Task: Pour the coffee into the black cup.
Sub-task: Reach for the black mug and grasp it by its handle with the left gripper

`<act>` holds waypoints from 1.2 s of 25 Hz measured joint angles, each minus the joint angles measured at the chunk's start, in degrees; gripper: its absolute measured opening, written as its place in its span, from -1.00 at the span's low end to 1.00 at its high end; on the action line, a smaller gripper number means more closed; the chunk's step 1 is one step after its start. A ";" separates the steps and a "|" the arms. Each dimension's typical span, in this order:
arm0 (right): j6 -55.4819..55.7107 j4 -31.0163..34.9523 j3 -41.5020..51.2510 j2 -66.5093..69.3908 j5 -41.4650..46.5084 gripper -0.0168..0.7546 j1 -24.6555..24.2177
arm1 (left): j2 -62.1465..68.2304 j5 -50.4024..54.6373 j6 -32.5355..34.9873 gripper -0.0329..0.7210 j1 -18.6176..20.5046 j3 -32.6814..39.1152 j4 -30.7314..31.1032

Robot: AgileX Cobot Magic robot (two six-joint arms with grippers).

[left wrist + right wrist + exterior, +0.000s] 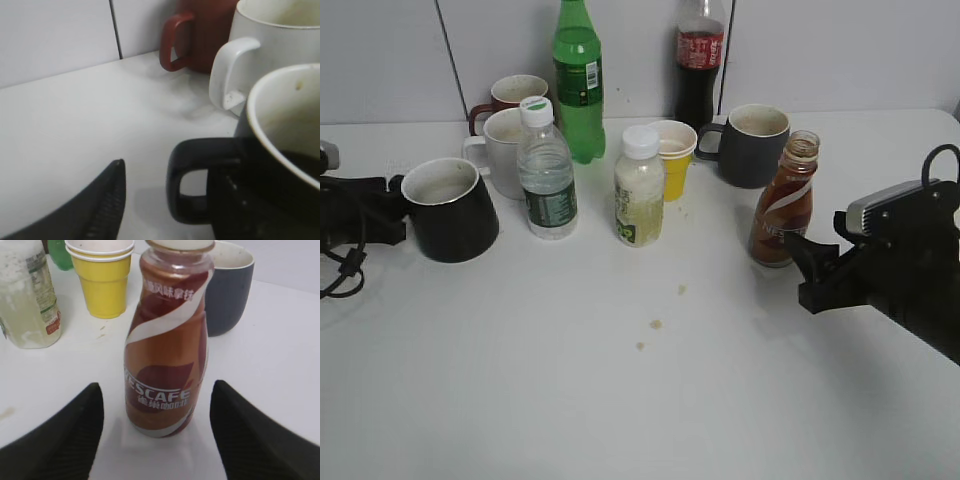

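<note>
The black cup's round body [455,222] is wider than my open fingers, so my left gripper needs to pick up the cup by its narrow handle [397,187] next.
The coffee bottle [785,200] is brown with a white swirl label and no cap. It stands upright at the right of the table and in the middle of the right wrist view [167,350]. My right gripper [812,268] is open just in front of it, with a finger [156,385] on each side of its base and not touching. The glossy black cup [450,210] stands at the left. My left gripper [382,205] is open at its handle [192,182]. One finger [102,205] is apart from the handle. The other is dark against the cup and hard to make out.
Behind stand a white mug [500,150], a red-brown mug [510,95], a water bottle [546,170], a green bottle [578,80], a cola bottle [699,60], a milky bottle [639,185], stacked yellow paper cups [672,158] and a dark grey mug [752,145]. Small spill spots [656,323] mark the table.
</note>
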 joint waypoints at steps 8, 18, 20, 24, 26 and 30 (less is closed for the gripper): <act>-1.30 0.00 0.00 0.00 0.00 0.34 0.00 | 6.40 -1.58 -1.65 0.01 0.06 -6.89 4.61; -2.57 0.04 0.00 0.00 0.00 0.34 0.00 | 10.89 -4.26 -1.76 -0.42 -0.76 -14.46 9.99; -2.66 0.04 0.00 0.00 0.00 0.34 0.00 | 11.98 -4.35 -1.78 -0.67 -1.53 -15.91 9.81; -2.81 -0.14 -0.38 0.07 0.00 0.43 0.00 | 12.41 -5.11 -2.65 -0.80 -2.78 -16.84 7.82; -2.75 -0.33 -1.38 0.79 0.00 0.55 0.00 | 12.25 -4.90 -2.65 -0.80 -2.85 -16.46 7.21; -1.36 -0.41 -4.27 4.30 -0.10 0.64 0.00 | 9.03 -3.52 -1.72 -0.81 -2.92 -13.30 6.28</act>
